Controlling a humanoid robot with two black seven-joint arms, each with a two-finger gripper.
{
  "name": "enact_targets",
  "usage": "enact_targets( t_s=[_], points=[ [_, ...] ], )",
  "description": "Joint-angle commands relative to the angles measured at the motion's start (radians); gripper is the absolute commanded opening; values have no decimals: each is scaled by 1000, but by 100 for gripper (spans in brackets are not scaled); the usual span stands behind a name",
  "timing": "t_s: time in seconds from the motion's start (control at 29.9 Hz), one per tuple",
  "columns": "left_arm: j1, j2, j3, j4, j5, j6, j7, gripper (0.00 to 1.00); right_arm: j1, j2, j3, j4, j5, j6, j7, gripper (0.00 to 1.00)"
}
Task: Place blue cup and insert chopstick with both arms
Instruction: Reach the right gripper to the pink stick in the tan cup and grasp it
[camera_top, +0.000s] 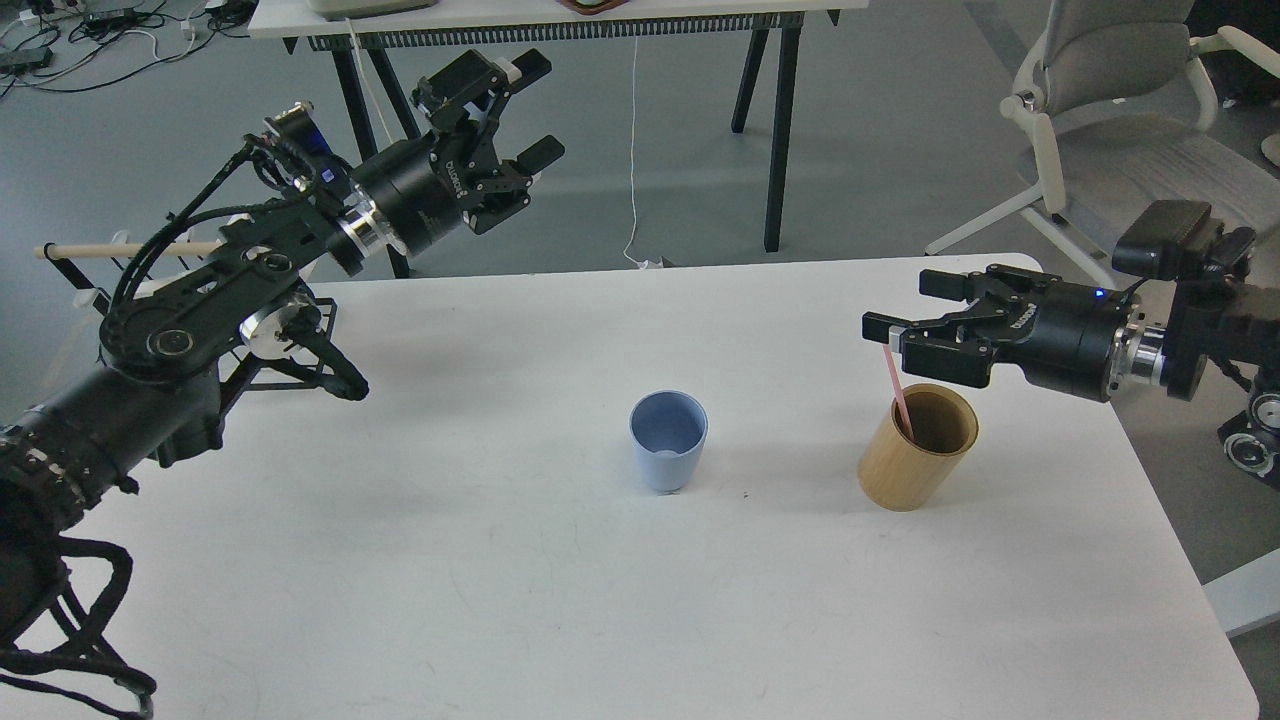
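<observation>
The lower end of the pink chopstick has to stay free to go into the blue cup (668, 440). My right gripper should grab the pink chopstick next, by its upper end (890, 356).
The blue cup (668, 440) stands upright and empty near the middle of the white table (500, 600). The pink chopstick (898, 390) leans in a tan bamboo holder (916, 450) to the right of the cup. My right gripper (897, 305) is open, level with the stick's top end; its near finger sits right over that tip. My left gripper (537, 108) is open and empty, raised high beyond the table's far left edge, well away from the cup.
A black rack with a pale wooden dowel (130, 249) stands at the table's left edge under my left arm. A grey office chair (1120, 120) is at the back right. A second table's black legs (775, 130) stand behind.
</observation>
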Motion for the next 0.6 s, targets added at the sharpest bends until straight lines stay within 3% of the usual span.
enact_targets(
  t_s=[0.0, 0.23, 0.4, 0.57],
  points=[
    [13, -9, 0, 0, 0, 0, 0, 98, -24, 19, -9, -40, -18, -11, -4, 99],
    [30, -11, 1, 1, 0, 0, 0, 98, -46, 161, -57, -175, -44, -26, -2, 97],
    [42, -11, 1, 6, 0, 0, 0, 99, -48, 218, -63, -211, -44, -31, -2, 89],
    [56, -11, 0, 10, 0, 0, 0, 99, -49, 217, -64, -211, -47, -31, -2, 56]
  ],
)
